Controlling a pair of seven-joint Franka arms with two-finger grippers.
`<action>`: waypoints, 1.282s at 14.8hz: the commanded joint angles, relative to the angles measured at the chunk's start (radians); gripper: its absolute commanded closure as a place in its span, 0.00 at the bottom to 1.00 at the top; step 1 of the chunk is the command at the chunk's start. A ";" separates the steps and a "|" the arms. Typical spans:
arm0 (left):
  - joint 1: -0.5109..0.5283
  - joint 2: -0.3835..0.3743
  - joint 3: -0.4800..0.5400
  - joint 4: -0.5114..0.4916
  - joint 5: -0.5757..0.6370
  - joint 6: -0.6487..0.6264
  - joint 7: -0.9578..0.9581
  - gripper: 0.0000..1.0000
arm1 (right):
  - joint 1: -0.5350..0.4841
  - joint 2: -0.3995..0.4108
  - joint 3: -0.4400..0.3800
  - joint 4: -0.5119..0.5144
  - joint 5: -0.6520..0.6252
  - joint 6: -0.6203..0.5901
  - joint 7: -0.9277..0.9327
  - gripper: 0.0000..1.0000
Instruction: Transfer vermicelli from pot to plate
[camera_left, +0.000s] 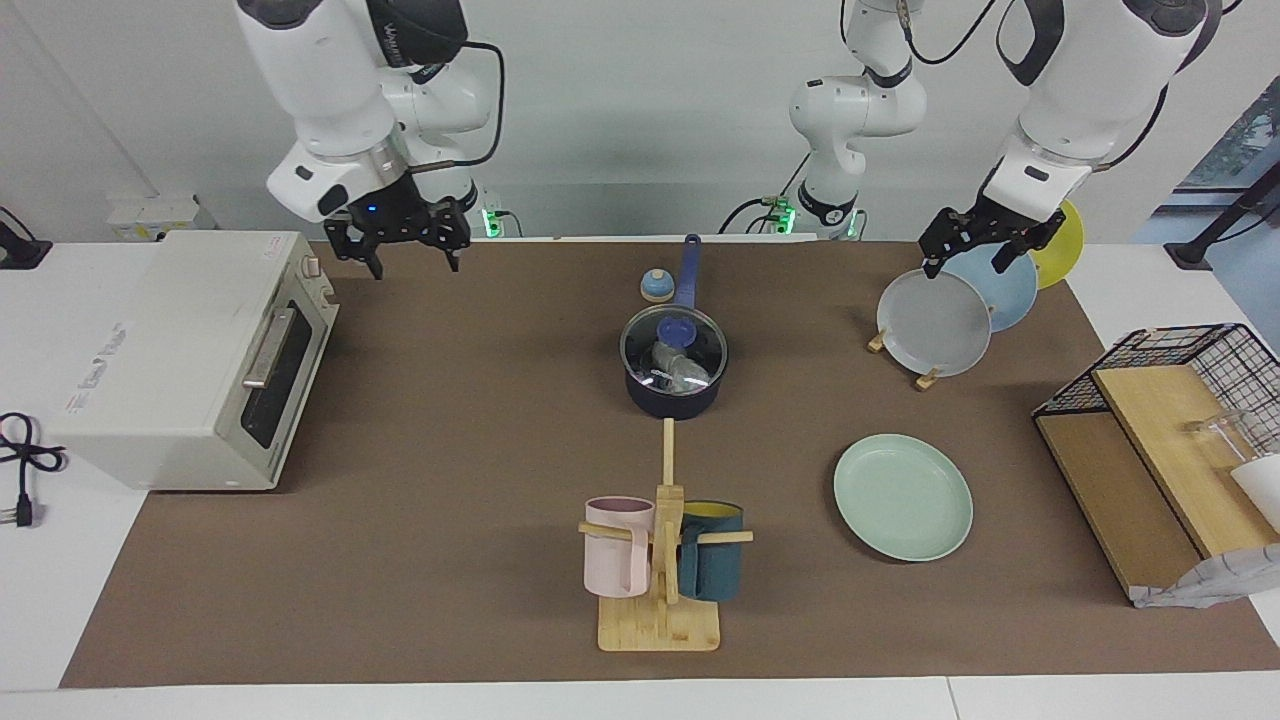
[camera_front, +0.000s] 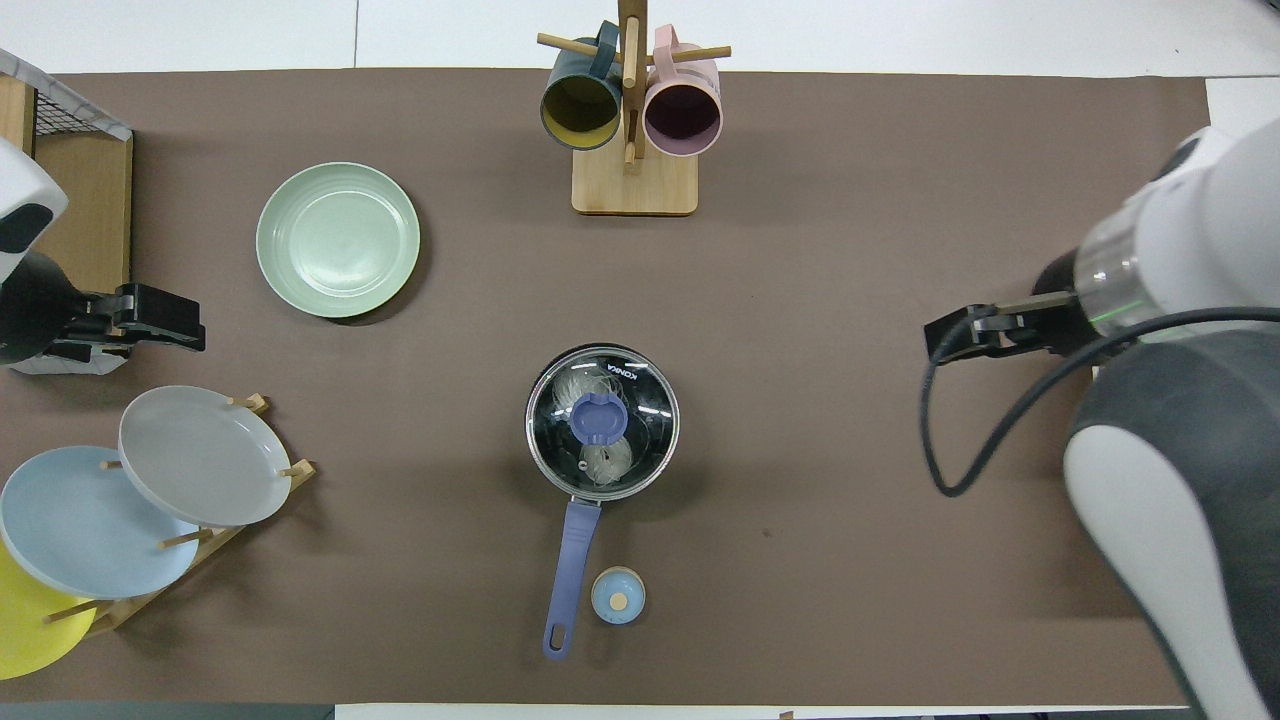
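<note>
The glass lid covers the vermicelli (camera_front: 611, 462) in the pot. My right gripper should next take hold of the lid by its blue knob (camera_front: 599, 418) to uncover it.
The pot (camera_left: 672, 398) stands mid-table with its long blue handle (camera_front: 570, 570) pointing toward the robots. A round glass lid with a blue knob (camera_left: 675, 330) covers it. The vermicelli (camera_front: 611, 462) shows through the lid, inside the pot (camera_front: 540, 465). The mint-green plate (camera_left: 903, 497) lies bare, farther from the robots than the pot, toward the left arm's end; it also shows in the overhead view (camera_front: 338, 240). My left gripper (camera_left: 965, 265) hangs open and empty over the plate rack. My right gripper (camera_left: 412, 262) hangs open and empty over the mat beside the toaster oven.
A toaster oven (camera_left: 190, 360) stands at the right arm's end. A mug rack (camera_left: 660, 560) with two mugs stands farther out than the pot. A rack holds a grey plate (camera_left: 935, 322), a light blue and a yellow one. A small blue dome (camera_left: 656, 286) sits by the handle. A wire basket (camera_left: 1180, 440) stands at the left arm's end.
</note>
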 joint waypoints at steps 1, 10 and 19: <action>0.015 -0.003 -0.014 0.006 0.020 -0.012 0.008 0.00 | -0.011 0.161 0.115 0.171 0.009 -0.014 0.148 0.00; 0.015 -0.003 -0.014 0.006 0.020 -0.013 0.008 0.00 | 0.345 0.416 0.167 0.259 -0.167 0.176 0.552 0.00; 0.015 -0.003 -0.014 0.006 0.020 -0.012 0.008 0.00 | 0.348 0.375 0.170 0.043 -0.178 0.343 0.558 0.00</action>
